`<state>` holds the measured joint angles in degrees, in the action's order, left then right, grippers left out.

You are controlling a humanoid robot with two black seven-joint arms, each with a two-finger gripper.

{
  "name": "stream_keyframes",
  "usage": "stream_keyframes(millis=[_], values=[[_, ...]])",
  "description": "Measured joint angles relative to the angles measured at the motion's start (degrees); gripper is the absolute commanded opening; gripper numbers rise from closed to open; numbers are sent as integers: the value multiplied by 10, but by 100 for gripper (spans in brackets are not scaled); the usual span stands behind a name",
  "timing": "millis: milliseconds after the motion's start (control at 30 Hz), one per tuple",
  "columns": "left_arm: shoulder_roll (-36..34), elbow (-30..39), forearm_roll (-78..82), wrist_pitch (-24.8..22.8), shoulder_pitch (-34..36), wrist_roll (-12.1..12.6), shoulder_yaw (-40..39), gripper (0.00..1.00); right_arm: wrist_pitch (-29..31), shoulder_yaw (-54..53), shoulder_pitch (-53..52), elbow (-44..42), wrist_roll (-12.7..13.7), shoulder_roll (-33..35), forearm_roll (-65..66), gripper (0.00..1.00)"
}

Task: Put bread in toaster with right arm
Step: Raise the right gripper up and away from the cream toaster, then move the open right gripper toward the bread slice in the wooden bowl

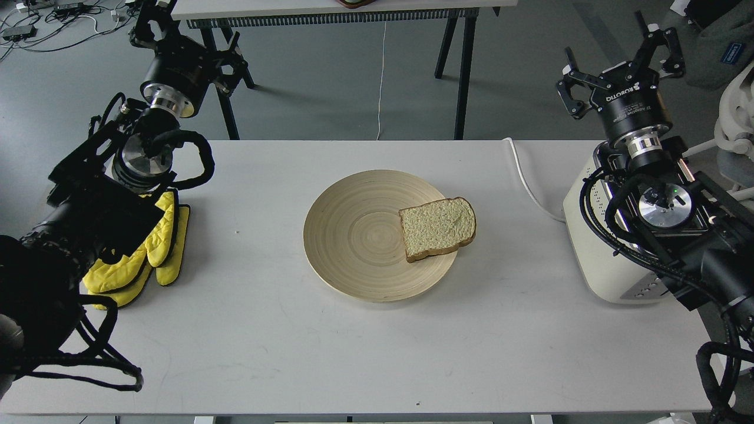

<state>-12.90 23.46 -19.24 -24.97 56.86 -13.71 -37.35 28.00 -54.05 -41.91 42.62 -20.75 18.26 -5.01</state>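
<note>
I need to put the bread into the toaster, so next my right gripper should grab the slice by its rounded top crust (470, 216). That leaves the bread slice's flat bottom edge (404, 237) free to go in.
A slice of pale speckled bread (437, 227) lies flat on the right side of a round bamboo plate (359, 235), its crust edge hanging slightly over the rim. The cream-white toaster (595, 259) stands at the table's right edge, largely hidden behind my right arm. My right gripper (621, 73) is raised above the toaster, far right of the bread, fingers spread open and holding nothing. My left gripper (154, 23) is raised at the far left beyond the table's back edge; its fingers are dark and hard to tell apart.
Two yellow oven mitts lie on the left of the white table (265, 330), partly under my left arm. The toaster's white cord (527, 188) runs to the table's back edge, right of the plate. A second table's black legs (462, 70) stand beyond.
</note>
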Motion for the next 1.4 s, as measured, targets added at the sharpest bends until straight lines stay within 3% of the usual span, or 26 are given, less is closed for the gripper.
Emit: stream_keyframes(millis=[233, 433, 667, 833, 1400], values=[[-1, 0, 0, 0, 0, -3, 0, 100, 0, 5, 0, 2, -1, 5, 0, 99], [-2, 0, 0, -3, -1, -5, 4, 100, -43, 21, -25, 39, -1, 44, 14, 99], [0, 0, 0, -4, -2, -5, 4, 100, -114, 170, -112, 110, 1, 134, 78, 99], [0, 0, 0, -6, -2, -5, 3, 100, -187, 305, -186, 143, 5, 154, 186, 99], [0, 0, 0, -9, -2, -5, 3, 100, -343, 602, -245, 116, 102, 38, 494, 95]])
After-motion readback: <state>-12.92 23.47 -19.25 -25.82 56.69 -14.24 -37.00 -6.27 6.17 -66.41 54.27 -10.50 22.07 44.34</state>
